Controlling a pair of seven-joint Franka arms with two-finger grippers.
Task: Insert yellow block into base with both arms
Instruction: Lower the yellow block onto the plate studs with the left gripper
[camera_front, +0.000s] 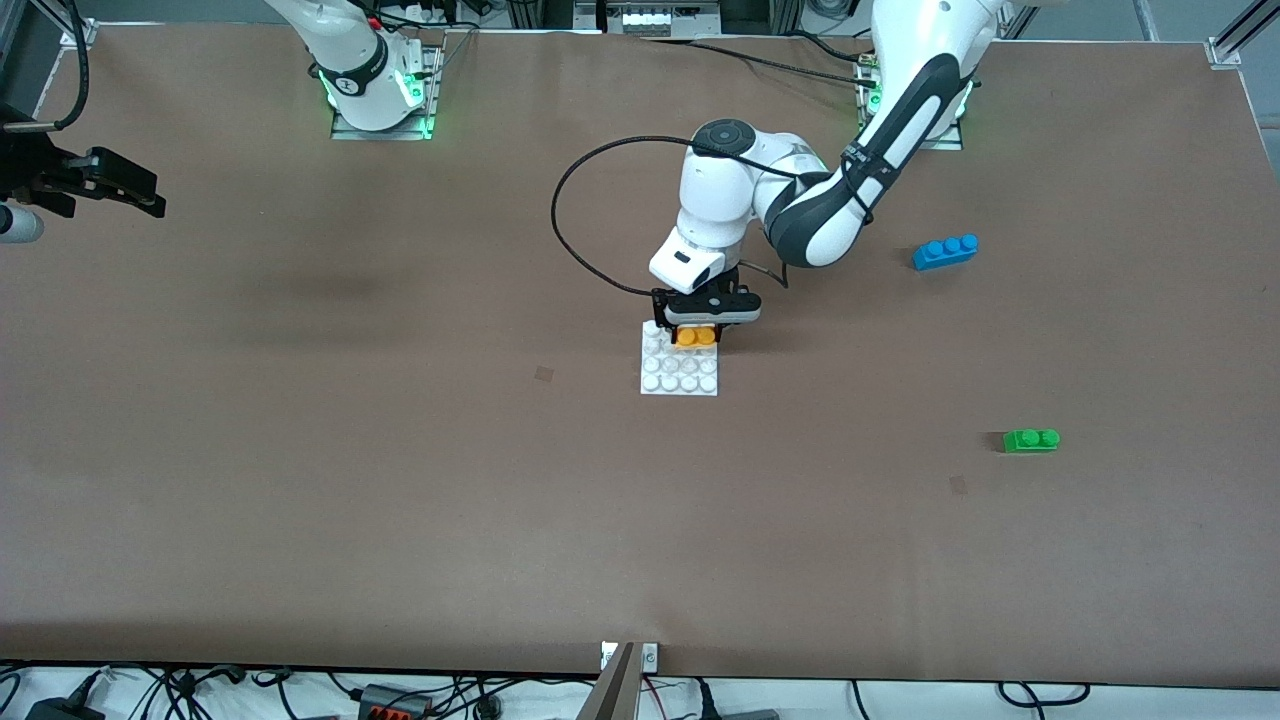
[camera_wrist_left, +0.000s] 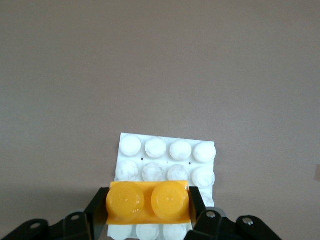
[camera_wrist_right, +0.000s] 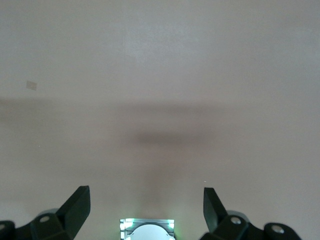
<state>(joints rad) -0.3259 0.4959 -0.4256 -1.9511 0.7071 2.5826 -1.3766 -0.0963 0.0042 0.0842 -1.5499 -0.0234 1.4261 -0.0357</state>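
Observation:
The yellow block's lower edge (camera_front: 696, 347) (camera_wrist_left: 148, 222) is above the studs of the white base, so my left gripper needs to bring the block down onto the studs before it lets go of the block.
The yellow block (camera_front: 696, 337) is a two-stud brick held between the fingers of my left gripper (camera_front: 697, 335). It is over the half of the white studded base (camera_front: 680, 378) farther from the front camera. In the left wrist view the yellow block (camera_wrist_left: 148, 202) covers one row of the base (camera_wrist_left: 167, 150), with studs showing on both sides of it. I cannot tell whether it is pressed onto them. My left gripper (camera_wrist_left: 148, 200) is shut on the block. My right gripper (camera_front: 135, 195) waits open and empty above the table's right-arm end. Its fingers (camera_wrist_right: 80, 205) are wide apart.
A blue three-stud brick (camera_front: 945, 251) lies toward the left arm's end of the table. A green two-stud brick (camera_front: 1031, 440) lies nearer the front camera than it. The left arm's black cable (camera_front: 560, 215) loops above the table beside the base.

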